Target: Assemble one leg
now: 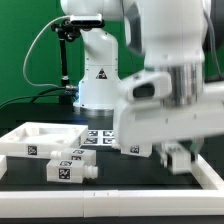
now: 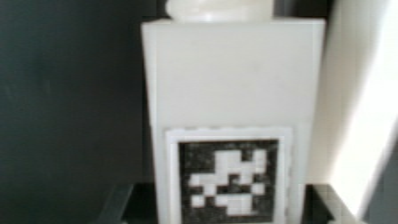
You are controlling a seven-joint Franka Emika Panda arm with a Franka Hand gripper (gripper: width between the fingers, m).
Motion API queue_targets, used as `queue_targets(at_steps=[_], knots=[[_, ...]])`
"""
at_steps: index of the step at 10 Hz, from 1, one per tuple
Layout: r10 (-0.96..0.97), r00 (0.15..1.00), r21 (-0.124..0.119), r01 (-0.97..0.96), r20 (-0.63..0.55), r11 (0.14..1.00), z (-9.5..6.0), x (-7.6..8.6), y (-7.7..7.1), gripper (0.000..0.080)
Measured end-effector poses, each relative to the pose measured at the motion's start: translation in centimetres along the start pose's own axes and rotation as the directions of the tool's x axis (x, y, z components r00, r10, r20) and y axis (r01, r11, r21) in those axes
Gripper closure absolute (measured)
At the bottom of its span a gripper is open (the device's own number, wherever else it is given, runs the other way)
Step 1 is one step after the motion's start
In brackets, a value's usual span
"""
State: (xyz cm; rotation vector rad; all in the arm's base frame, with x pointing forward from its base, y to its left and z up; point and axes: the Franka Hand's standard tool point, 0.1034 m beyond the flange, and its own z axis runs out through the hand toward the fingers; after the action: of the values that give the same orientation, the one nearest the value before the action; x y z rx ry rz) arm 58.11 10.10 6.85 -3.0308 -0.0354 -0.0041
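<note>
My gripper should keep holding the white leg [image 1: 179, 156] [image 2: 231, 80] from here, since it hangs between my gripper's fingers above the black tabletop. It needs to move about 14 cm back toward my base and about 6 cm down before it's time to let go.
In the wrist view a white leg [image 2: 231, 80] fills the picture, with its rounded stub end [image 2: 214, 10] pointing away and a black-and-white tag [image 2: 228, 172] near my gripper [image 2: 228, 208]. The dark fingers [image 2: 128, 203] sit tight against both sides of the leg, shut on it. In the exterior view my gripper [image 1: 177, 160] hangs low over the black table at the exterior view's right, with the held leg [image 1: 179, 156] partly hidden between the fingers. Two more legs [image 1: 70, 168] lie at the exterior view's left front.
A large flat white panel with raised rim [image 1: 22, 136] lies at the exterior view's left. Tagged white pieces [image 1: 100, 135] lie behind the loose legs. A white rim edge [image 1: 208, 176] runs along the front right. The robot base [image 1: 97, 75] stands behind.
</note>
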Motion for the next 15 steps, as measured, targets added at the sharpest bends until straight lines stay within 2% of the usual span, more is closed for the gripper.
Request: queue_targets(at_steps=[1, 6, 7, 8, 9, 10, 13, 15], knots=[[0.059, 0.998, -0.001, -0.059, -0.006, 0.998, -1.1, -1.8, -1.0, 0.0515], [0.057, 0.998, 0.001, -0.057, -0.005, 0.998, -0.4, -2.3, -1.0, 0.0514], [0.142, 0.990, 0.003, -0.142, -0.023, 0.990, 0.3, -3.8, -2.0, 0.0514], [0.184, 0.982, 0.001, -0.184, -0.038, 0.983, 1.6, -6.9, -3.3, 0.0514], [0.212, 0.976, 0.001, -0.212, -0.050, 0.977, 2.8, -9.3, -3.9, 0.0514], [0.193, 0.981, -0.005, -0.193, -0.037, 0.981, 3.0, -9.7, -3.9, 0.0514], [0.195, 0.980, -0.003, -0.195, -0.043, 0.981, 3.2, -9.8, -4.0, 0.0514], [0.190, 0.982, -0.021, -0.190, -0.014, 0.982, 5.5, -13.2, -3.7, 0.0514]])
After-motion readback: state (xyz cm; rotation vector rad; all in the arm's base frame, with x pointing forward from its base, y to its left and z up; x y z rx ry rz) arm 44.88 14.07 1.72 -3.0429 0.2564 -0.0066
